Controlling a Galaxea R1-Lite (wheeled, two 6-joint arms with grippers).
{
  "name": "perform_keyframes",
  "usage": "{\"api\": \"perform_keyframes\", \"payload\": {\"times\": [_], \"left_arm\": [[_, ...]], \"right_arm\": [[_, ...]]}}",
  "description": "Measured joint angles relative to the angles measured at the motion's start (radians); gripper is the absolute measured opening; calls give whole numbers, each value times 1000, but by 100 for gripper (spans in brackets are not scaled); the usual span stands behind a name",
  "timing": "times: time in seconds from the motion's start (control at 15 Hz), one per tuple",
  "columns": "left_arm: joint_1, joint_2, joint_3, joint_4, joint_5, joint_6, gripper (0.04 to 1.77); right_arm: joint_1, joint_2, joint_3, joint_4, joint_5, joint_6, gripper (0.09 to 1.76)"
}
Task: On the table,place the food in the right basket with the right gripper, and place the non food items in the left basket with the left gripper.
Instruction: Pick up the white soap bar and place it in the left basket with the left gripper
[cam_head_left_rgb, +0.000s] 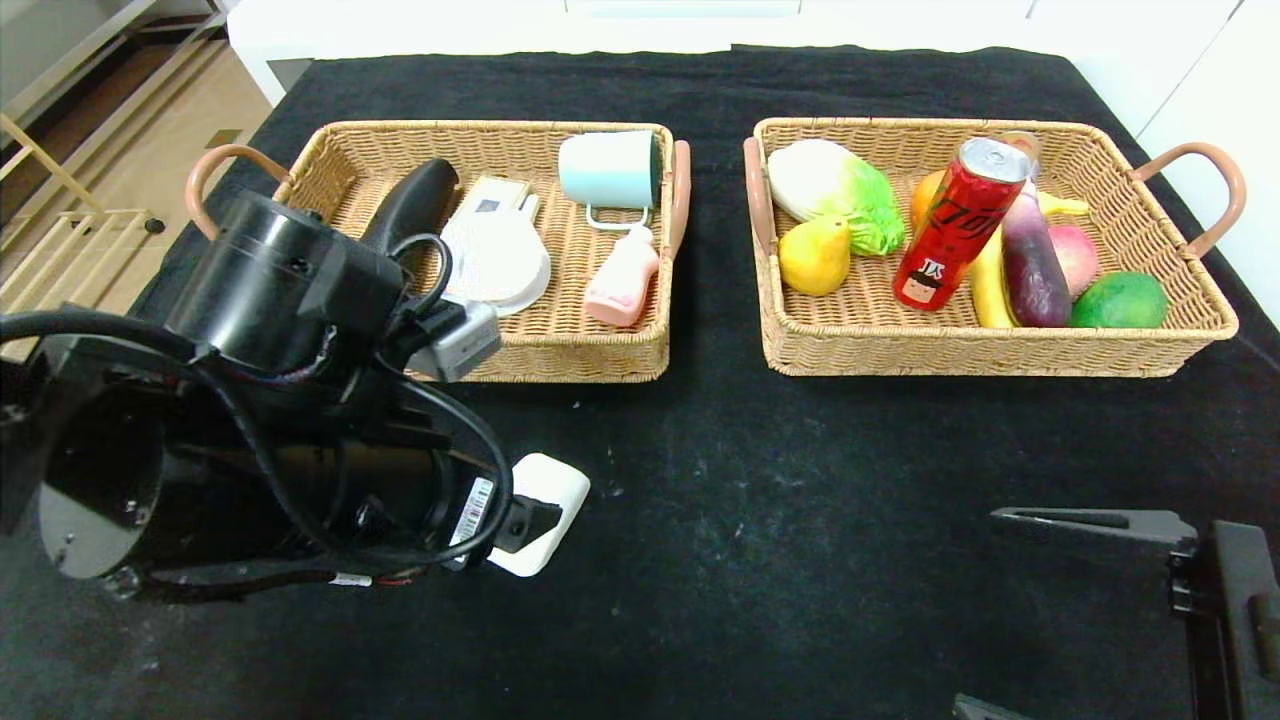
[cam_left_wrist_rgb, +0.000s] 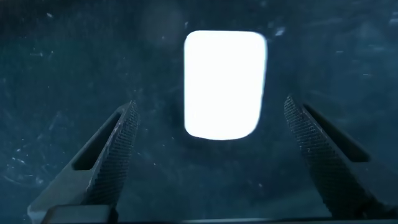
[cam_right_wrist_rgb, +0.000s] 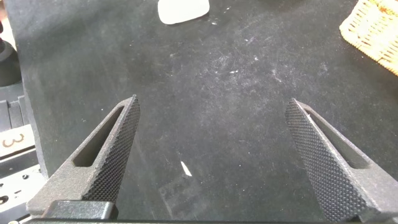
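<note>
The left gripper's fingers stop above the white block and would miss it if they closed now, so the robot will lower them first.
A white rounded-rectangular block lies on the black table in front of the left basket, partly under my left arm. In the left wrist view the block lies just beyond and between the fingertips of my left gripper, which is open and not touching it. My right gripper is open and empty low over the table's front right; it also shows in the right wrist view. The right basket holds a cabbage, a pear, a red can, an eggplant and other fruit.
The left basket holds a black hair dryer, a white flat item, a pale blue cup and a pink bottle. The right wrist view shows the white block far off and a basket corner.
</note>
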Motion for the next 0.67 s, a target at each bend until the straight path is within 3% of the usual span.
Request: {"api": "perform_keyframes", "payload": {"times": [0.67], "left_arm": [[-21, 110, -7, -11, 11, 18, 171]], "right_arm": [[1, -7, 0, -2, 0, 0, 171]]}}
